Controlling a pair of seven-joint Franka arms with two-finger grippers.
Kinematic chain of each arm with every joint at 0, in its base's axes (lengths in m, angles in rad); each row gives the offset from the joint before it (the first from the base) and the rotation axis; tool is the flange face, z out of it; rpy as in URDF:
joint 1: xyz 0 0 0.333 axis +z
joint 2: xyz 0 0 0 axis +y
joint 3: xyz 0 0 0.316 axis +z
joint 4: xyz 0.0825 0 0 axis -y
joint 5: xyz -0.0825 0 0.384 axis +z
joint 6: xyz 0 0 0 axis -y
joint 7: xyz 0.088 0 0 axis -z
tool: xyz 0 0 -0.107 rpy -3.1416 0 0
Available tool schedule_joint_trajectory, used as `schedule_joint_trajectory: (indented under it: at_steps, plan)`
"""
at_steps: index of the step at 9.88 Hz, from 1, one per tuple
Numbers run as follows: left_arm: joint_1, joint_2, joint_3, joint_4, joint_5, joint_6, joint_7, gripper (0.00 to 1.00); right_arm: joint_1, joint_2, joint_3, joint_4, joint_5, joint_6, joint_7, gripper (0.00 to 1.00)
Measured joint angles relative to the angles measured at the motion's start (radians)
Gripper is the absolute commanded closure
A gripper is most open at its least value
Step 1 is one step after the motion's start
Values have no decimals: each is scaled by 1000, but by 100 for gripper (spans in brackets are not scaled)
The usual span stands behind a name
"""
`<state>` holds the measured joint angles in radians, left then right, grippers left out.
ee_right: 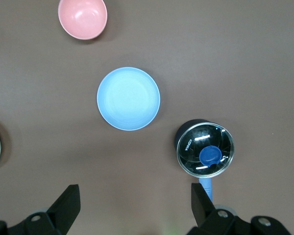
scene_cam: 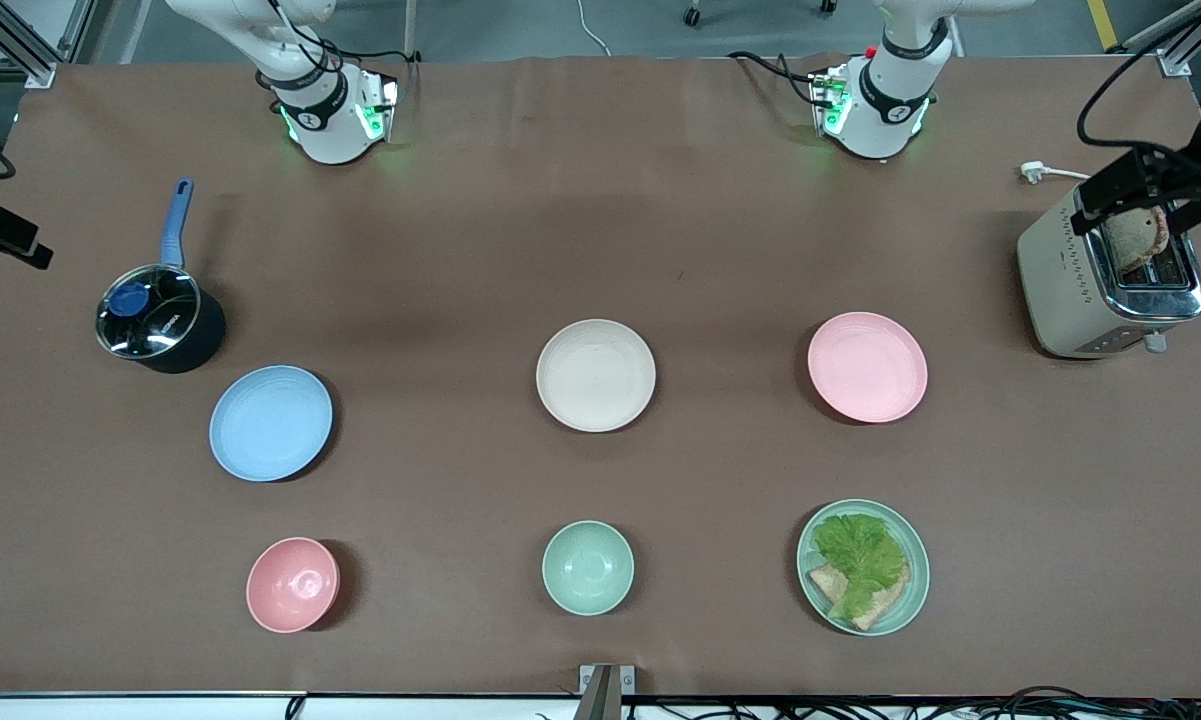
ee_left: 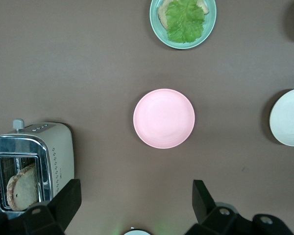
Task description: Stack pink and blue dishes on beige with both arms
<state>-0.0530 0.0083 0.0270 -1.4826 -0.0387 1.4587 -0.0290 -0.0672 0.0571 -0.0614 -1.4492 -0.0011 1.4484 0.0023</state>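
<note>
I will next grab the blue plate by its rim with my right gripper, to build the stack on the beige plate (scene_cam: 596, 375).
The beige plate (scene_cam: 596, 375) lies mid-table, with the pink plate (scene_cam: 867, 367) beside it toward the left arm's end and the blue plate (scene_cam: 271, 422) toward the right arm's end. All three lie flat, apart, with nothing on them. My left gripper (ee_left: 135, 193) hangs open high over bare table beside the pink plate (ee_left: 163, 118), holding nothing. My right gripper (ee_right: 135, 196) is open too, high over bare table beside the blue plate (ee_right: 128, 98). Both hands show in the front view. An edge of the beige plate (ee_left: 288, 117) shows in the left wrist view.
A lidded pot (scene_cam: 158, 318) with a blue handle stands by the blue plate. A toaster (scene_cam: 1110, 275) with bread stands at the left arm's end. Nearer the front camera lie a pink bowl (scene_cam: 292, 584), a mint bowl (scene_cam: 587, 567) and a mint plate with lettuce (scene_cam: 863, 566).
</note>
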Motion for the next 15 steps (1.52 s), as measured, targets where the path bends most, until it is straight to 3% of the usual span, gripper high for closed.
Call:
schedule_joint_trajectory:
  at_steps: [1, 3, 5, 7, 10, 11, 13, 15]
  plan:
    - [1, 25, 22, -46, -4, 61, 29, 0, -1, 41, -33, -16, 31, 27, -38, 0]
    - [3, 61, 47, -225, -9, 264, 88, 0, -9, 153, -110, -70, 115, 153, -187, 0]
    - [6, 109, 50, -389, -15, 476, 191, 5, -20, 232, -144, -229, 179, 402, -339, 0]
    - [17, 184, 62, -481, -105, 598, 265, 4, -20, 300, -147, -408, 279, 660, -446, 0]
    - [28, 297, 77, -533, -285, 667, 379, 6, -22, 410, -153, -487, 514, 777, -667, 1]
    - [27, 335, 77, -535, -300, 691, 391, 10, -24, 443, -158, -488, 564, 803, -719, 7]
    - [29, 401, 78, -535, -316, 702, 423, 17, -25, 480, -158, -490, 587, 857, -740, 34]
    - [29, 451, 78, -534, -365, 703, 474, 33, -25, 497, -158, -495, 592, 878, -760, 55]
